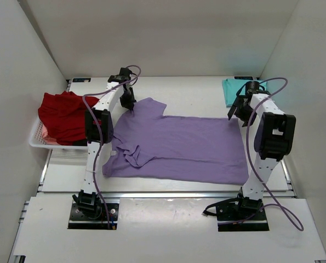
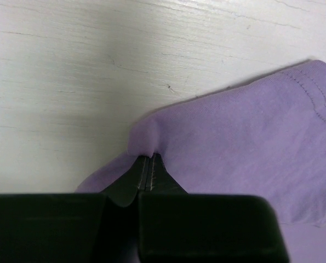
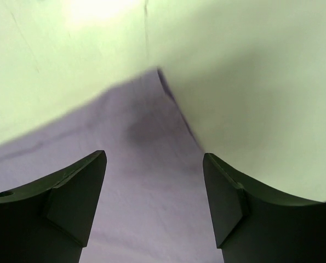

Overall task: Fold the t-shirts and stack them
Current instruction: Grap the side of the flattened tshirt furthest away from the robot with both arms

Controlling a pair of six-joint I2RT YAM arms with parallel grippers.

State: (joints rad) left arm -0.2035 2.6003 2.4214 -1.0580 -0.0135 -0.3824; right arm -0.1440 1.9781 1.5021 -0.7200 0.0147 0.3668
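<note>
My right gripper should next pinch the far corner of the lavender-purple t-shirt, opposite the held sleeve, to fold the t-shirt's far edge over evenly.
A lavender-purple t-shirt (image 1: 179,145) lies spread flat across the middle of the table. My left gripper (image 1: 131,107) is shut on the far left sleeve, and a pinch of purple cloth (image 2: 146,143) bulges above its closed fingertips (image 2: 147,164). My right gripper (image 1: 235,114) hovers open over the shirt's far right corner (image 3: 152,164), with nothing between its fingers (image 3: 83,192). A teal t-shirt (image 1: 233,90) lies folded at the far right. A deep red t-shirt (image 1: 64,116) is heaped in the basket at the left.
A white slotted basket (image 1: 42,143) stands at the table's left edge, holding the red heap. White walls enclose the table on three sides. Purple cables loop from both arms.
</note>
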